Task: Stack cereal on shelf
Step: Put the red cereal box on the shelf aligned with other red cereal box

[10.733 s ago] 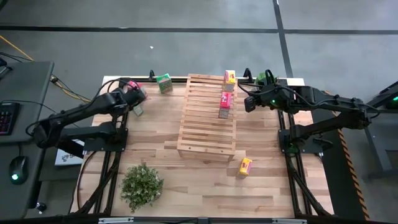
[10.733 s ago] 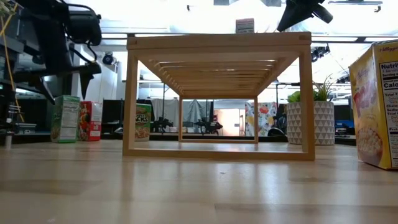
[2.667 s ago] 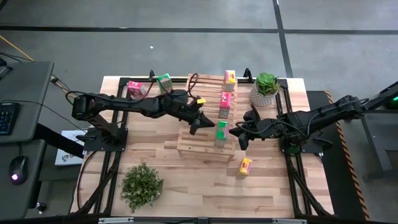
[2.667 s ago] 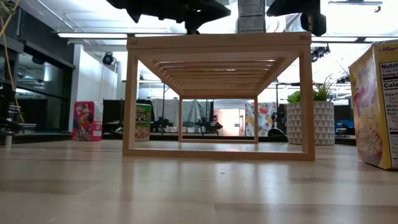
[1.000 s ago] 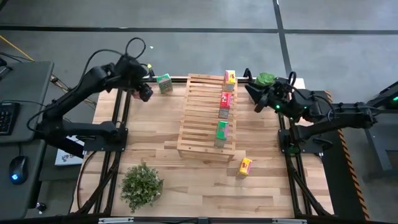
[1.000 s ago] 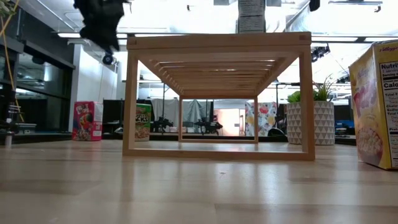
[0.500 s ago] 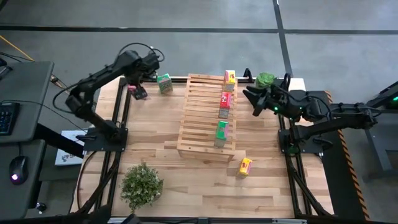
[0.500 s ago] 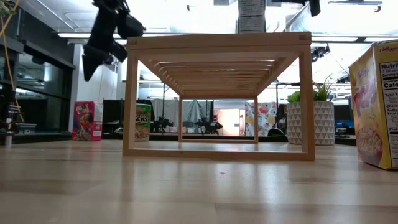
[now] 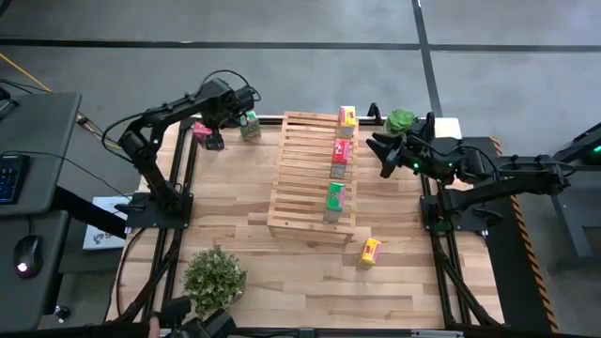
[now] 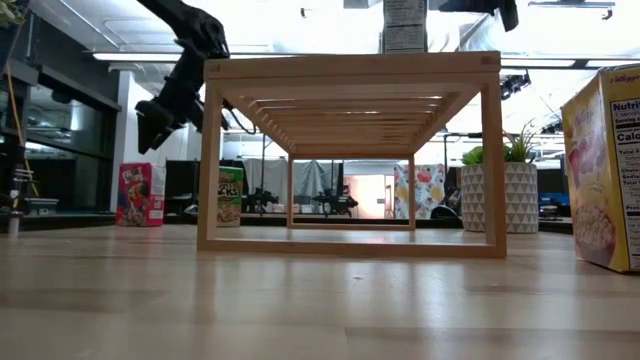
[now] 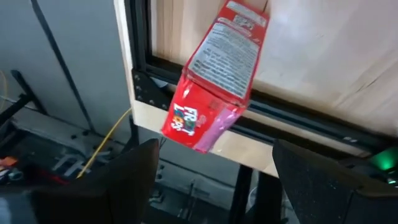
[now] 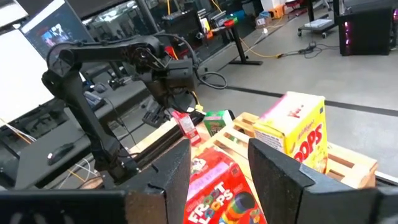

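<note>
The pink-red box's top end (image 9: 202,130) is still beyond my left gripper's fingers, so it is too early to close. My left gripper lowers first, then closes on the box.
A pink-red cereal box (image 11: 217,74) stands upright on its bottom at the table's far left corner (image 10: 135,195). My left gripper (image 11: 214,180) hangs open just above it, pointing steeply down, one finger on either side and clear of it (image 9: 214,141). A green box (image 9: 249,124) stands close by, toward the shelf. The shelf (image 9: 313,178) carries a yellow box (image 9: 346,116), a pink-red box (image 9: 340,155) and a green box (image 9: 334,197) along its right side. Another yellow box (image 9: 371,251) stands on the table near the shelf's near right corner. My right gripper (image 12: 217,174) waits open, high at the far right.
A potted plant (image 9: 402,120) stands at the far right corner beside my right gripper. A leafy plant (image 9: 214,279) sits at the near left. The table's far left edge (image 11: 186,127) lies right under the pink-red box. Bare wood lies between shelf and left arm.
My left gripper has swung left and come down over the pink-red box at the far left corner, rolling and tipping to point steeply down. The boxes have all stayed where they were.
</note>
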Tool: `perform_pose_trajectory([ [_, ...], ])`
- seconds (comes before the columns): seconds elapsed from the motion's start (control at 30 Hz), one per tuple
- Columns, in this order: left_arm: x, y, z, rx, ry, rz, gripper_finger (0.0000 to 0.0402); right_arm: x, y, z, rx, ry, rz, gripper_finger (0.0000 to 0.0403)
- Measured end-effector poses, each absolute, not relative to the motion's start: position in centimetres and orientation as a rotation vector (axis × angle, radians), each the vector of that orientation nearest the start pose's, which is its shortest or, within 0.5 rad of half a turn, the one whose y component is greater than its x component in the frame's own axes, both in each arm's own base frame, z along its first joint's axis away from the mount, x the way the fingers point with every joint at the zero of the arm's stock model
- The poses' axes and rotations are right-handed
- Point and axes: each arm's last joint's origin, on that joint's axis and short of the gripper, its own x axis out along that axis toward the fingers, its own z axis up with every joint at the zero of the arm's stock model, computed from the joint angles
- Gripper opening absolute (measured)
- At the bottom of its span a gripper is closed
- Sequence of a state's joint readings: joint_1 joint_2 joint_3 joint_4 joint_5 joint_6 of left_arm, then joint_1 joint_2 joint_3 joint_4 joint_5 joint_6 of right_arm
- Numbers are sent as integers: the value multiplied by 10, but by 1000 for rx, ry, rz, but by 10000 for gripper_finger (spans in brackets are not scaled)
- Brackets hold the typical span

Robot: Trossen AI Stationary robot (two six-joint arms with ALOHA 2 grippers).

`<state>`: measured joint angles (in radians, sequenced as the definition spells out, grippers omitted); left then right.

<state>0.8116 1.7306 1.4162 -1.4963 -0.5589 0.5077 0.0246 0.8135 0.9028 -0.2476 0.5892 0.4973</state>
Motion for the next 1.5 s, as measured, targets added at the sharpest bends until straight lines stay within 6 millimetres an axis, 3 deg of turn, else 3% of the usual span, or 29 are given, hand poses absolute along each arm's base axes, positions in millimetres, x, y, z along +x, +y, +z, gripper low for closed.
perform_pose_trajectory([
  [0.57,190,245,219,49,2235,347,305,168,-12,362,454,12,-591,154],
  [0.9,184,250,216,-93,2160,287,305,168,-12,361,473,15,-594,154],
  [1.33,184,251,215,-36,2169,247,304,168,-12,360,473,16,-590,154],
  [1.5,185,251,215,-26,2169,233,278,168,-11,360,476,21,-573,154],
])
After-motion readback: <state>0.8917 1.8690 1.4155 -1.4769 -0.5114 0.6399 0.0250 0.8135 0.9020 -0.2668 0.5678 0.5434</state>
